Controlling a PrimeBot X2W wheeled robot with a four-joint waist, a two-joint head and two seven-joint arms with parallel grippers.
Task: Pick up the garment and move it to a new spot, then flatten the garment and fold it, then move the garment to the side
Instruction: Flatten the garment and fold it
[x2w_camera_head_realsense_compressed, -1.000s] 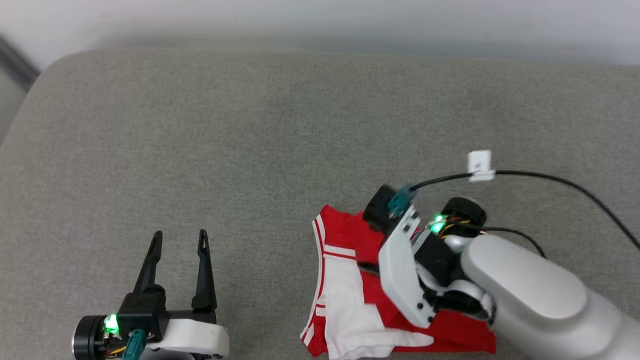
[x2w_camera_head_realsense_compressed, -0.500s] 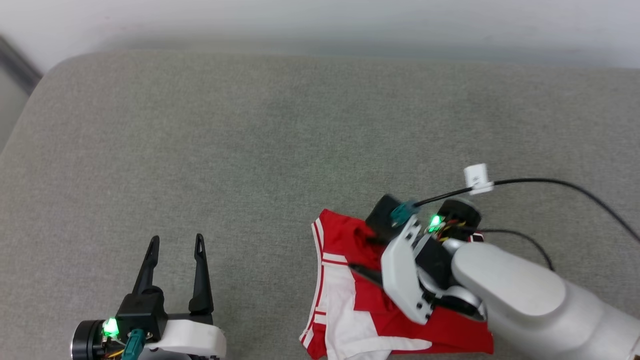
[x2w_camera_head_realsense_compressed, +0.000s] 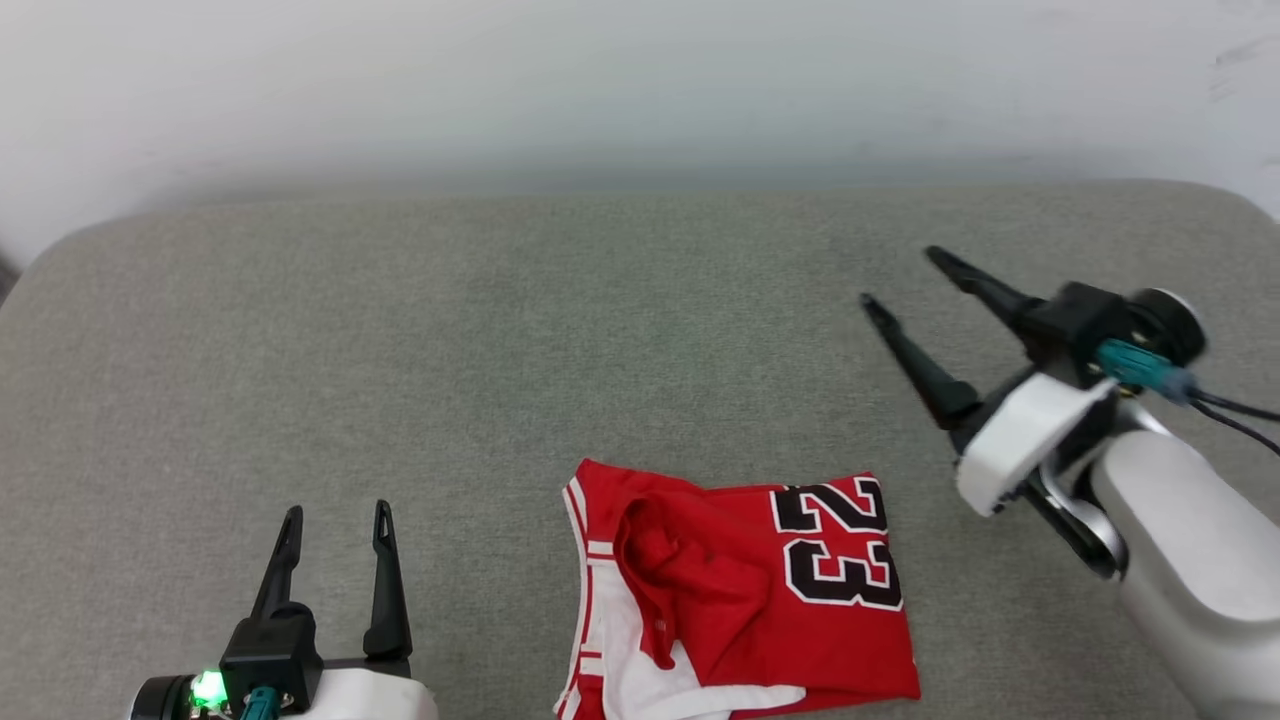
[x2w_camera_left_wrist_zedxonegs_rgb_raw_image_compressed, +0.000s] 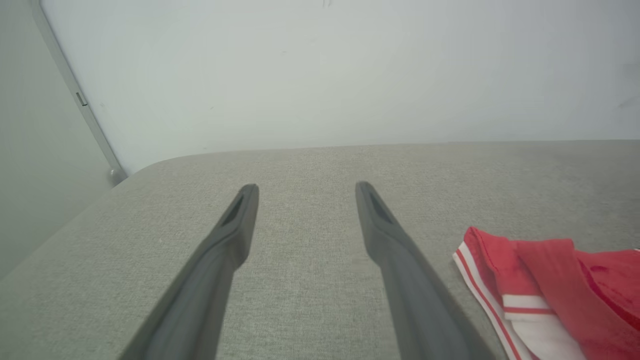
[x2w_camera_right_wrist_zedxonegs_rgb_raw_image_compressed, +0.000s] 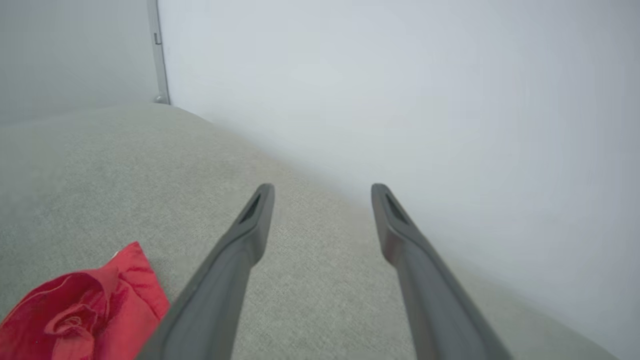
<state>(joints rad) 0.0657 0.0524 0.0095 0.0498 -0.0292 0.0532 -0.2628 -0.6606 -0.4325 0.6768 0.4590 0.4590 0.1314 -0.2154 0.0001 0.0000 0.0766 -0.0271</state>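
Observation:
The garment (x2w_camera_head_realsense_compressed: 740, 590) (x2w_camera_right_wrist_zedxonegs_rgb_raw_image_compressed: 90, 306) needs to go to a new spot, so my right gripper will next take hold of its folded edge at the black 23.
The garment (x2w_camera_head_realsense_compressed: 740, 590), a red sleeveless jersey with white panels, striped trim and a black 23, lies folded on the grey cushion (x2w_camera_head_realsense_compressed: 500, 350) near the front edge, right of centre. My right gripper (x2w_camera_head_realsense_compressed: 905, 280) is open, raised up and to the right of it, touching nothing. At the lower left my left gripper (x2w_camera_head_realsense_compressed: 335, 515) stands open and empty, well left of the garment. The garment's striped edge (x2w_camera_left_wrist_zedxonegs_rgb_raw_image_compressed: 500, 300) lies to the right of the left gripper (x2w_camera_left_wrist_zedxonegs_rgb_raw_image_compressed: 306, 189). A red corner (x2w_camera_right_wrist_zedxonegs_rgb_raw_image_compressed: 85, 310) lies left of the right gripper (x2w_camera_right_wrist_zedxonegs_rgb_raw_image_compressed: 322, 189).
A pale wall (x2w_camera_head_realsense_compressed: 640, 90) runs along the cushion's far edge. The cushion's rounded corners show at the far left (x2w_camera_head_realsense_compressed: 60, 260) and far right (x2w_camera_head_realsense_compressed: 1230, 200). A black cable (x2w_camera_head_realsense_compressed: 1240, 410) trails from my right wrist.
My right gripper has opened, let go of the garment and lifted away to the upper right. The garment now lies uncovered with the 23 showing. The head camera has shifted.

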